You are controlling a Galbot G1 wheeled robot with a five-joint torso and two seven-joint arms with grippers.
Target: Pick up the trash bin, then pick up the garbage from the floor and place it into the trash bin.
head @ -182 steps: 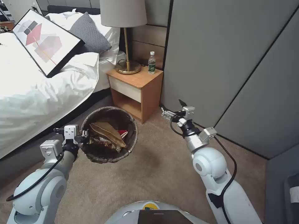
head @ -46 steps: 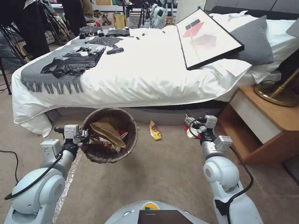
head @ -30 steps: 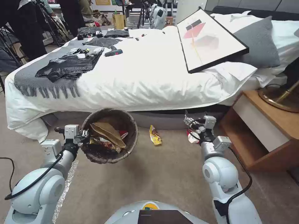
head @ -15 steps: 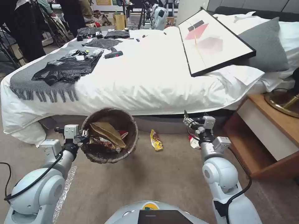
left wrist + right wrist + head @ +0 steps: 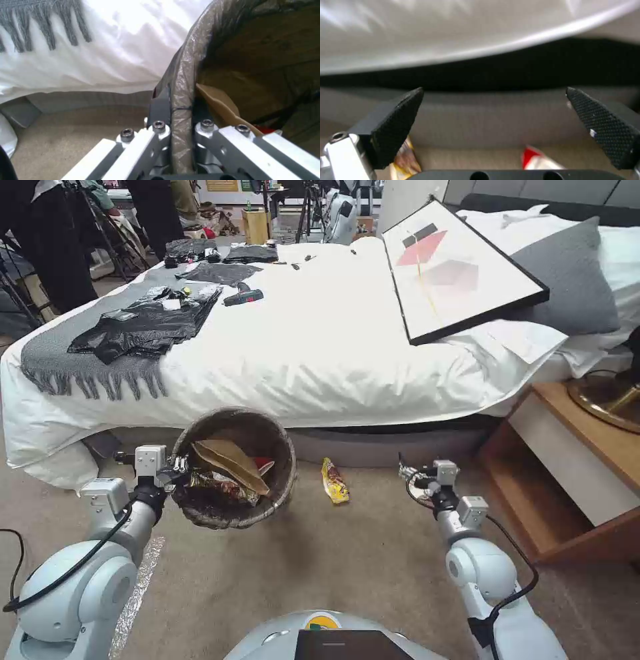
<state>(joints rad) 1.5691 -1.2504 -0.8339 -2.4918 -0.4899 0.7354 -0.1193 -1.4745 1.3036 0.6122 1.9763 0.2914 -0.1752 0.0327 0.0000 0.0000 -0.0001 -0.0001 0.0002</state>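
Observation:
My right gripper needs to grab the red-and-white crumpled carton next by its white part (image 5: 419, 491), so that the carton can go to the trash bin.
My left gripper (image 5: 177, 471) is shut on the left rim of the trash bin (image 5: 283, 483) and holds it off the carpet; in the left wrist view its fingers (image 5: 160, 130) clamp the bag-lined rim (image 5: 185, 75). A tan paper bag (image 5: 230, 461) and wrappers lie inside the bin. A yellow wrapper (image 5: 334, 481) lies on the carpet by the bed base. My right gripper (image 5: 408, 474) hangs open and low over a red-and-white piece of garbage (image 5: 536, 160), which it mostly hides in the head view. In the right wrist view the open gripper (image 5: 494, 91) frames that piece and the yellow wrapper (image 5: 405, 157).
The bed (image 5: 320, 353) with its white duvet stands straight ahead, a framed picture (image 5: 460, 267) and black bags (image 5: 143, 320) on top. A wooden nightstand (image 5: 567, 473) is close on the right. A shiny strip (image 5: 137, 587) lies on the carpet at left.
The camera turned from the nightstand corner to the bedside, then crept forward toward the bed and stopped. In the last half second my right gripper dropped lower toward the floor. The left gripper kept the bin.

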